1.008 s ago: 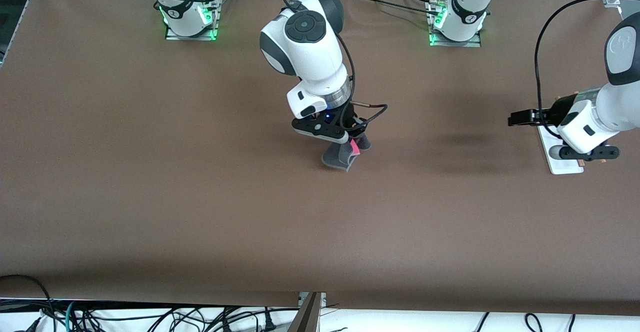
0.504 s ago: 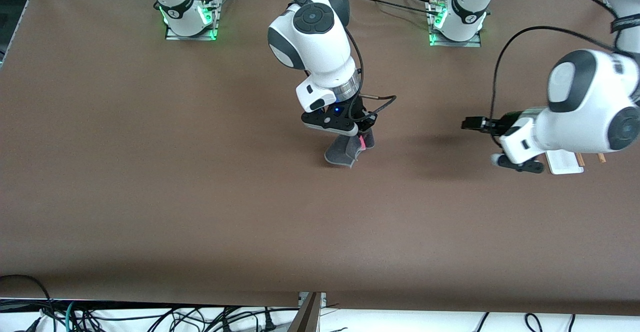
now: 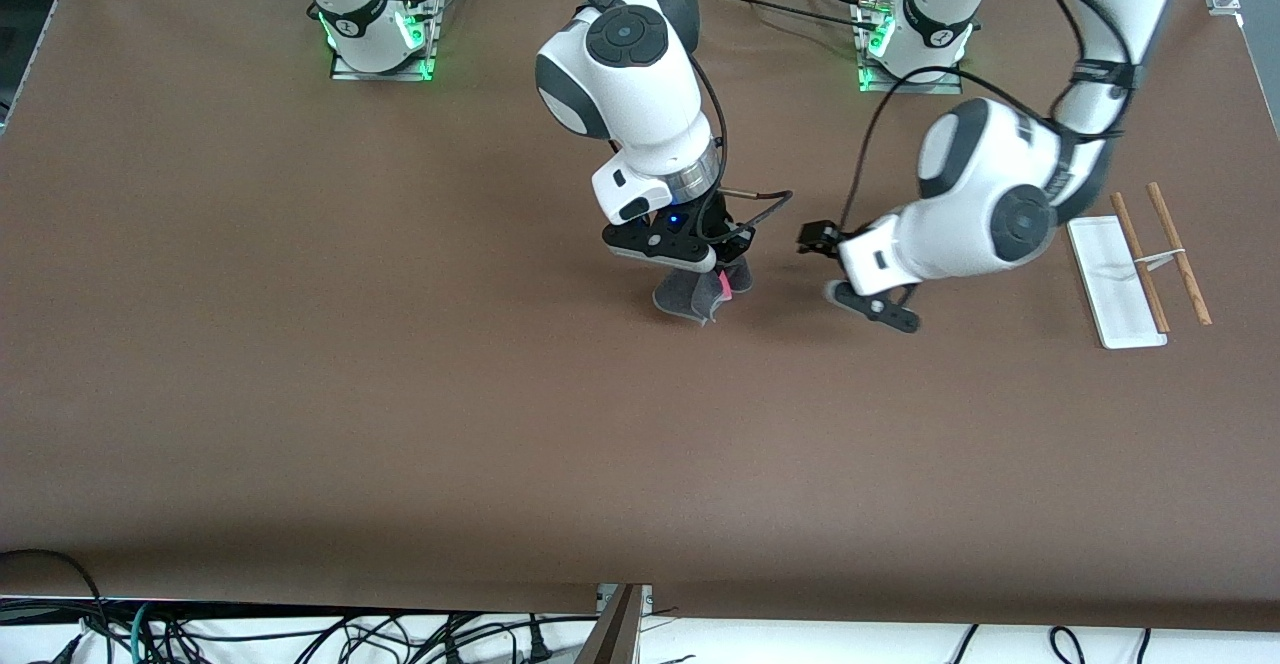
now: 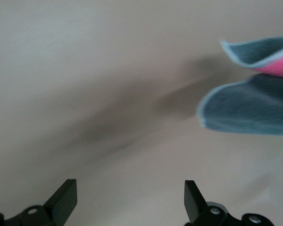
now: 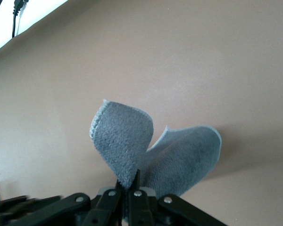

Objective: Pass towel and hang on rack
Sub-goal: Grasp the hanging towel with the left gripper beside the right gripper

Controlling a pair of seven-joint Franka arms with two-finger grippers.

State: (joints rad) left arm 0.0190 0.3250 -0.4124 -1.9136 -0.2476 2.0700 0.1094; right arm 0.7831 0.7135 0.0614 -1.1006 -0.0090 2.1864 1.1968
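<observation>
My left gripper grabs the towel beside my right gripper next, to take over the towel and hang it on the rack [image 3: 1115, 289].
My right gripper [image 3: 722, 281] is shut on the towel [image 3: 688, 297], a dark grey cloth with a lighter border and a pink tag, and holds it folded just above the middle of the table. In the right wrist view the towel [image 5: 127, 141] rises in two flaps from the closed gripper [image 5: 129, 186]. My left gripper [image 3: 815, 239] is open and empty, level with the towel, a short way off toward the left arm's end. The left wrist view shows its own gripper [image 4: 129, 202] wide open and the towel [image 4: 247, 106] ahead, apart from it. The rack [image 3: 1115, 289] stands at the left arm's end of the table.
The rack's two brown rods [image 3: 1140, 262] run side by side next to its white base. The brown table [image 3: 400, 394] carries nothing else. Cables hang below the table's edge nearest the front camera.
My left arm has swung from over the rack toward the towel, uncovering the rack. My right gripper shifted slightly toward the left arm with the towel, then held still.
</observation>
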